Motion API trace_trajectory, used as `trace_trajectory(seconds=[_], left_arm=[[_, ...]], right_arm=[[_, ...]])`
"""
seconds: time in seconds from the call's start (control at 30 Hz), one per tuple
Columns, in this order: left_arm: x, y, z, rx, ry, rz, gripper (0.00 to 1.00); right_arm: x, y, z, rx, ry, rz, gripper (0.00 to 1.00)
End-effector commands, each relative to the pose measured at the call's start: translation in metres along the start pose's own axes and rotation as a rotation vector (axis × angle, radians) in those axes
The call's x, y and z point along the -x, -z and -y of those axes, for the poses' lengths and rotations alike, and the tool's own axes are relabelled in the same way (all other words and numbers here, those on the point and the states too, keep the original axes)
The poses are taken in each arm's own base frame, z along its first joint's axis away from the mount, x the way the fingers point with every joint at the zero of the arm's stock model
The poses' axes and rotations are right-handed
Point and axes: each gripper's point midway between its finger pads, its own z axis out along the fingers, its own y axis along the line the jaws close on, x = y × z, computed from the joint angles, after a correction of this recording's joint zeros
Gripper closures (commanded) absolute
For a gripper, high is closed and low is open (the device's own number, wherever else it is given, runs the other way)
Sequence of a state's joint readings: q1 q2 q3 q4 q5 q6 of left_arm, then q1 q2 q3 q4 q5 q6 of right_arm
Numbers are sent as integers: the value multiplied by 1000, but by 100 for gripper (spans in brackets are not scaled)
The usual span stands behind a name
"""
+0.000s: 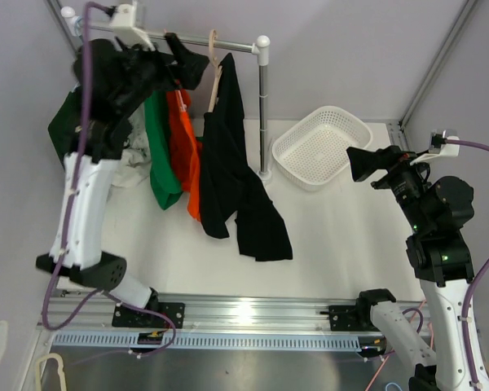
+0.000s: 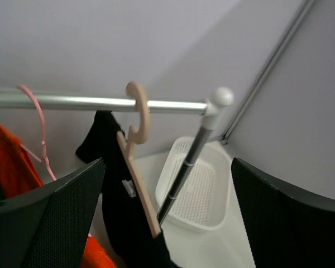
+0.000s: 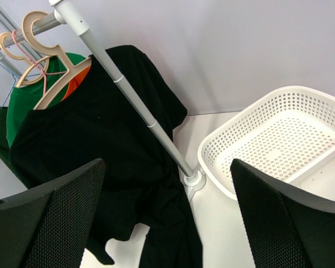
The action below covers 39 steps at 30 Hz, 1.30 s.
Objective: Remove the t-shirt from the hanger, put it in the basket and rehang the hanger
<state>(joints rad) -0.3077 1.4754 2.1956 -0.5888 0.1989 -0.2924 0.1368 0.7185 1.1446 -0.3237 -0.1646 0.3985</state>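
Note:
Next, the left gripper grabs the wooden hanger by the neck of its hook (image 1: 213,57) to remove the t-shirt (image 1: 224,151), and both hanger arms stay free.
A black t-shirt (image 1: 224,151) hangs on a wooden hanger (image 1: 215,61) hooked over the rail (image 1: 228,42) near its right end, and its hem pools on the table. In the left wrist view the hanger (image 2: 140,184) shows one bare arm, with the t-shirt (image 2: 117,206) draped from its lower end. My left gripper (image 1: 187,61) is open, level with the rail, just left of the hanger, with nothing between its fingers (image 2: 56,223). My right gripper (image 1: 365,165) stands open and apart, right of the rack, looking at the t-shirt (image 3: 100,151) and hanger (image 3: 50,64).
Orange (image 1: 183,138) and green (image 1: 159,155) garments hang left of the t-shirt, with a pink hanger (image 2: 39,128) among them. The rack's upright post (image 1: 264,114) stands beside a white perforated basket (image 1: 322,147) at the back right. Grey walls close in behind.

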Motion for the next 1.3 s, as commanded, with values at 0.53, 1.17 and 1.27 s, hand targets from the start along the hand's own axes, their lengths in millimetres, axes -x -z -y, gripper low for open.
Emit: trace_trajectory(seconds=[0.53,1.17,1.27], left_arm=[[-86,-97,-42,345,-279,-93,7],[-124,-126,-53,381,-277,-166,39],[-127,-128,-54,382,-279,-171,51]], right_arm=[[-7,-1,5,-12,24,-16,0],[-9,1,8,-23,16,-12,1],[-10,1,8,-27,21,-16,1]])
